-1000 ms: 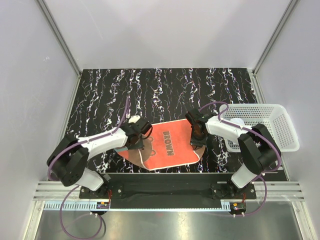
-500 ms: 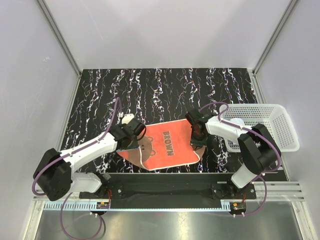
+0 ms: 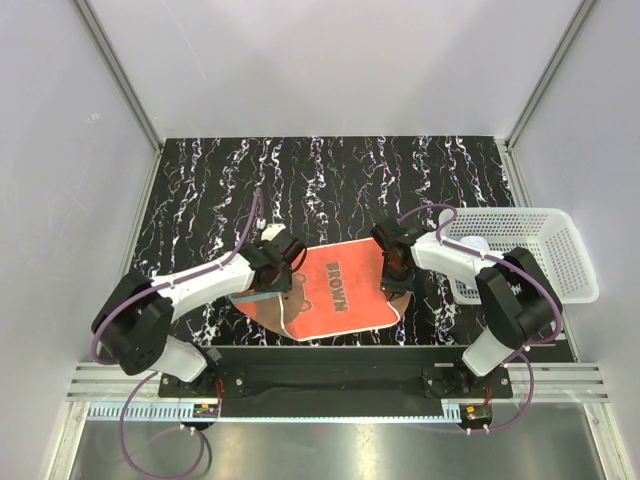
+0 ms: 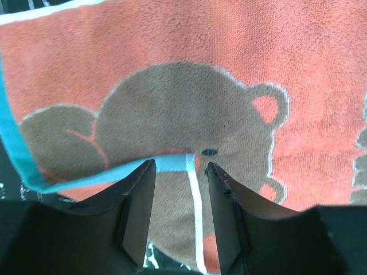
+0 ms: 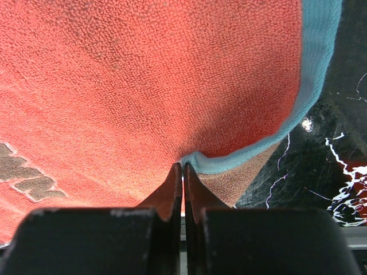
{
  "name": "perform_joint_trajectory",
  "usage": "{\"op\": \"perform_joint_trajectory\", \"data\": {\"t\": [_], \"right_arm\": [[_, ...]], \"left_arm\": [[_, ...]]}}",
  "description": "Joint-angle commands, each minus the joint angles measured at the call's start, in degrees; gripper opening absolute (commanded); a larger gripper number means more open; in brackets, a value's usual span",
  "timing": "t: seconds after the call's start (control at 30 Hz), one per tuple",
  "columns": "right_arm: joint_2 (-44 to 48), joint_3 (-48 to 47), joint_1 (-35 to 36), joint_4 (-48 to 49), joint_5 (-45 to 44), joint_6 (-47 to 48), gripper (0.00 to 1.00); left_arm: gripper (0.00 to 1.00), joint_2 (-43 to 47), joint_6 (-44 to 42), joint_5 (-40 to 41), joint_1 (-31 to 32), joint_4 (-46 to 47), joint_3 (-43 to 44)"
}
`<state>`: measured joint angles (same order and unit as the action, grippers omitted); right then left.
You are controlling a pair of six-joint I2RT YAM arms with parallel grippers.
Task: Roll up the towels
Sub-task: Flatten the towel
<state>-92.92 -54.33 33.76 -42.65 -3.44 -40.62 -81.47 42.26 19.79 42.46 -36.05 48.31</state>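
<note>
Next, my left gripper grabs the towel's folded-over corner at the blue hem's end [image 3: 281, 295] [image 4: 186, 162]. Then I spread and fold the towel for rolling.
An orange towel [image 3: 338, 292] with a brown bear and the word BROWN lies flat at the table's near middle. Its left corner is folded over and shows a brownish reverse [image 4: 172, 212] with a blue hem [image 4: 86, 179]. Over that fold, my left gripper [image 3: 283, 262] [image 4: 179, 166] stands open, its fingertips either side of the hem's end. My right gripper [image 3: 397, 282] [image 5: 183, 166] is shut on the towel's [image 5: 143, 80] blue-hemmed right edge, which puckers between the jaws. A white rounded bundle [image 3: 470, 243] lies in the basket; I cannot tell whether it is a towel.
A white perforated basket [image 3: 560, 262] stands at the table's right edge, partly over it. The black marbled table [image 3: 300, 180] stretches behind the towel. Grey walls close in the left, back and right sides.
My left gripper drew left along the towel's folded corner, then came back right, and its jaws now stand wider. The right gripper and the towel have stayed put.
</note>
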Motion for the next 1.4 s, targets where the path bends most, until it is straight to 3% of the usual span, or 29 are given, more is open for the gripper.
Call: {"op": "perform_joint_trajectory", "data": {"t": [0.0, 0.33, 0.7, 1.13, 1.37], "right_arm": [[0.7, -0.2, 0.4, 0.0, -0.2, 0.0, 0.0], [0.1, 0.4, 0.4, 0.4, -0.2, 0.0, 0.0], [0.0, 0.4, 0.4, 0.4, -0.3, -0.2, 0.0], [5.2, -1.7, 0.4, -4.4, -1.6, -0.6, 0.0], [13.0, -4.7, 0.4, -8.8, -2.0, -1.4, 0.0]], "left_arm": [[0.45, -2.7, -0.9, -0.5, 0.3, 2.7, 2.0], [0.39, -5.8, 0.4, -0.9, 0.3, 5.2, -1.5], [0.06, -3.9, 1.2, 0.2, 0.3, 3.3, -2.0], [0.08, 11.9, 0.8, 4.3, 0.3, -11.1, 3.8], [0.0, 20.9, -0.1, 5.3, -0.2, -17.7, 7.1]]}}
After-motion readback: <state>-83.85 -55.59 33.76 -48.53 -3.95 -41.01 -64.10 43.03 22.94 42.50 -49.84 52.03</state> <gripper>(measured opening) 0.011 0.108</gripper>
